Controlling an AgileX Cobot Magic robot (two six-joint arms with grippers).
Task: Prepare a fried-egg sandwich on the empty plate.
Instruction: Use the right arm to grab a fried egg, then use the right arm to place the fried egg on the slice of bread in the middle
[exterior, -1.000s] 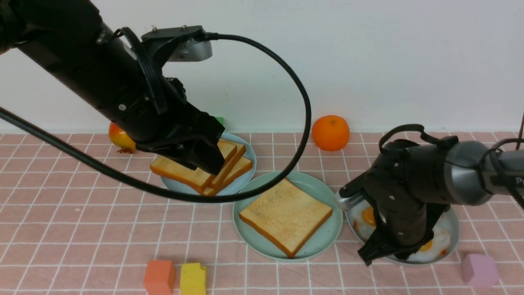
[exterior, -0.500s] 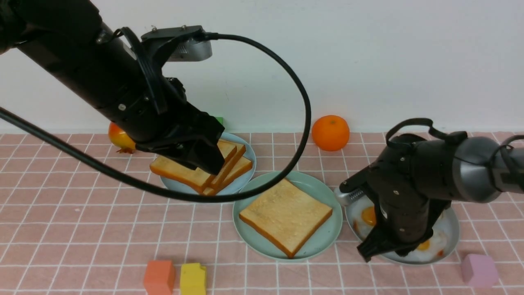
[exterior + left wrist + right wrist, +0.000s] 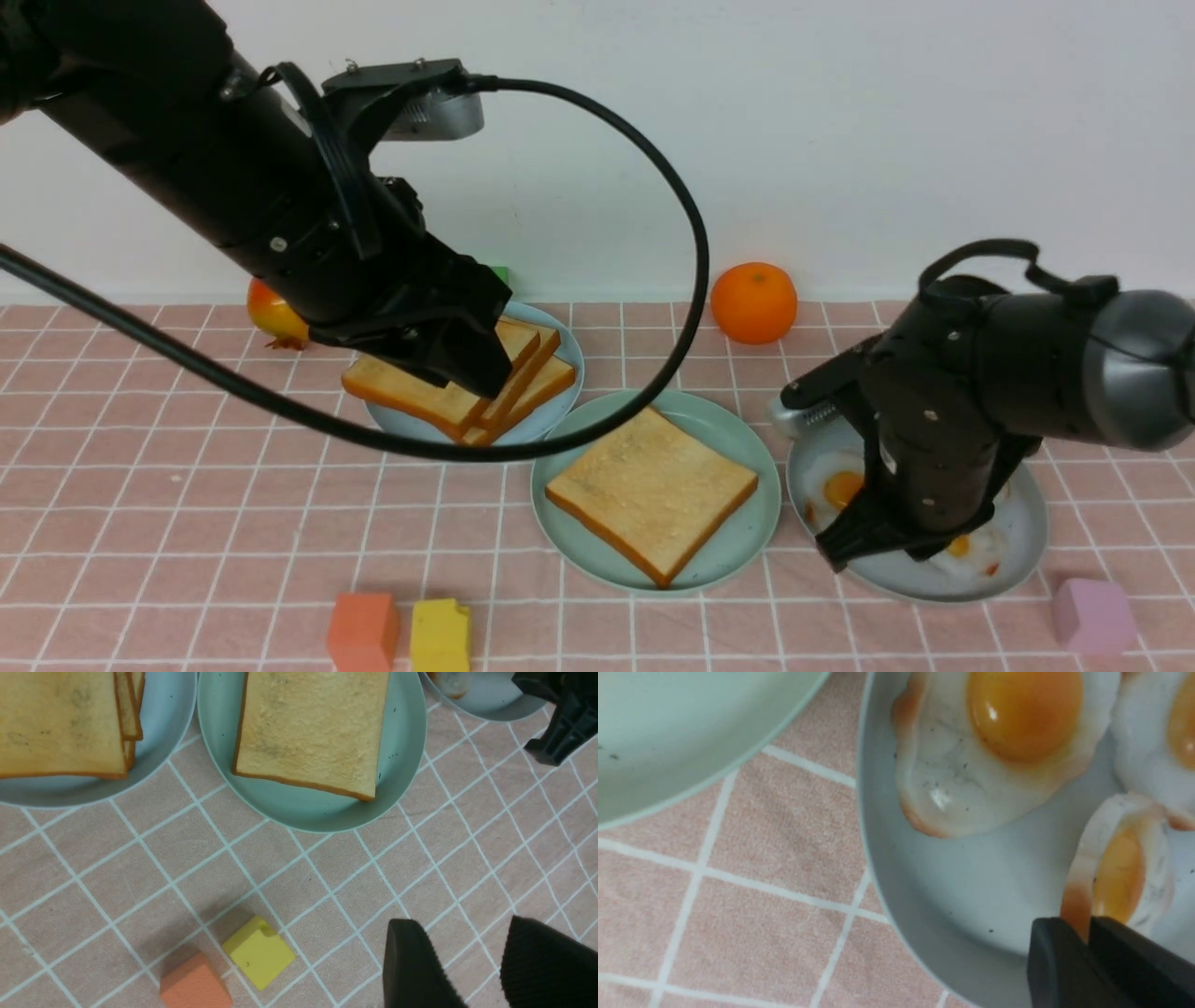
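My left gripper is to take the top toast slice by its thin crust edge (image 3: 365, 392) next, because the slice's broad side is wider than my open fingers.
The mint-green plate (image 3: 738, 555) stands in the middle with one toast slice (image 3: 653, 495) on it; both show in the left wrist view, plate (image 3: 299, 809) and toast (image 3: 308, 732). My right gripper (image 3: 1087, 926) is shut on the brown edge of a fried egg (image 3: 1115, 877), tipped up on edge over the grey-blue plate (image 3: 971, 896). Two more eggs (image 3: 994, 751) lie flat there. In the front view the right gripper (image 3: 878, 546) hangs over that plate (image 3: 1022, 551). My left gripper (image 3: 467, 373) is open and empty above bare tablecloth, in front of the plates (image 3: 560, 411).
An orange (image 3: 753, 301) and a red-yellow fruit (image 3: 275, 313) sit by the back wall. An orange cube (image 3: 362, 630) and a yellow cube (image 3: 441, 635) lie at the front, a lilac cube (image 3: 1092, 614) at the front right. The left arm's cable loops over the mint-green plate.
My right arm has risen and shifted slightly right, pulling one egg up on edge off the grey-blue plate. The left arm has not moved.
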